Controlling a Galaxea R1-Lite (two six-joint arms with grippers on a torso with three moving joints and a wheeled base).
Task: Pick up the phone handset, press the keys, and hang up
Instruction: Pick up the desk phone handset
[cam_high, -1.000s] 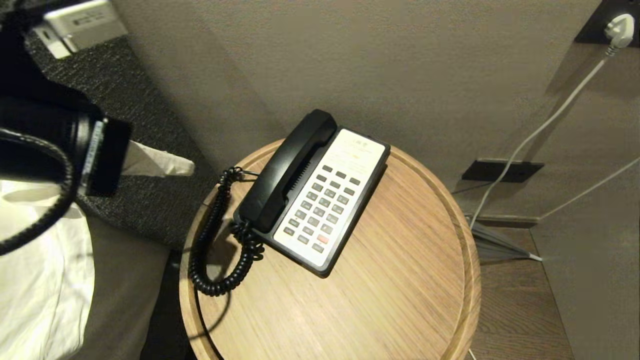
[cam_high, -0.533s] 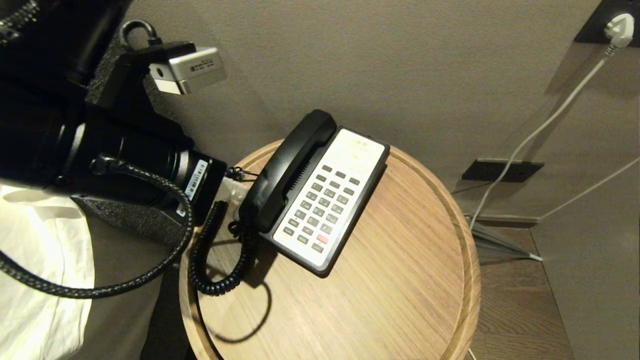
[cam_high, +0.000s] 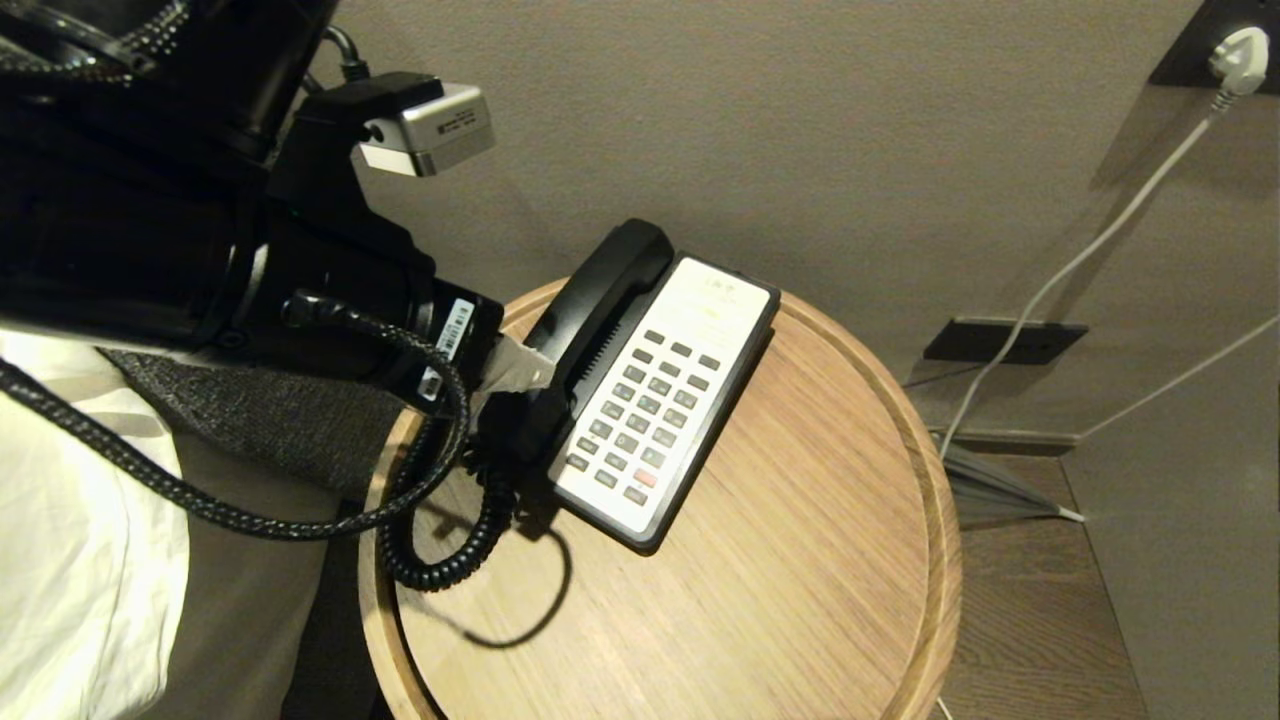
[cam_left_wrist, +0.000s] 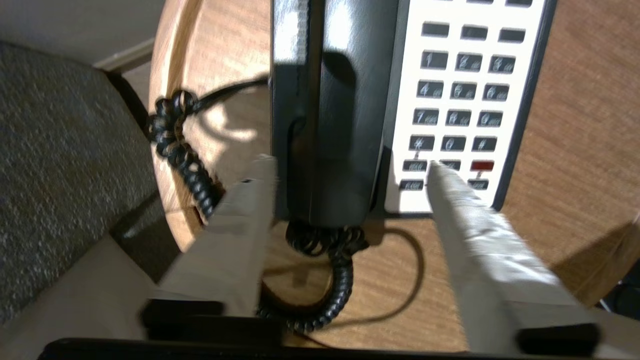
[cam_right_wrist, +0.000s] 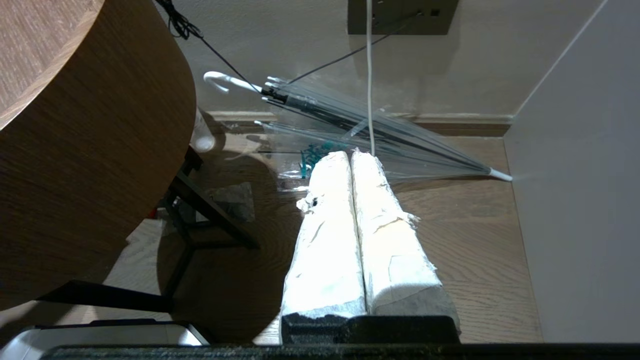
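My left gripper will next grab the handset by its raised middle bar (cam_high: 590, 308) (cam_left_wrist: 354, 78). Fingers fit around the bar's sides there, while the handset's ends sit sunk in the cradle.
The black phone handset (cam_high: 590, 320) lies in its cradle on the left side of the black-and-white phone base (cam_high: 655, 400), which stands on the round wooden table (cam_high: 930, 480). A coiled cord (cam_high: 440, 565) loops from the handset's near end. My left gripper (cam_high: 520, 375) is open at that near end. In the left wrist view its fingers (cam_left_wrist: 250, 225) straddle the handset (cam_left_wrist: 340, 125): one is beside the handset's outer side, the other is over the lower keys (cam_left_wrist: 450, 117). Nothing is gripped. My right gripper (cam_right_wrist: 351, 152) hangs shut over the floor beside the table.
The wall stands close behind the phone, with a white plug (cam_high: 1240, 50) and cable at the far right. A clear folded umbrella (cam_right_wrist: 375, 135) lies on the floor by the wall. A bed with a white sheet (cam_high: 80, 560) and grey upholstery (cam_high: 260, 430) border the table's left.
My left arm has swung in from the left to the handset's near end, and its fingers have gone from shut to open. The phone has not moved.
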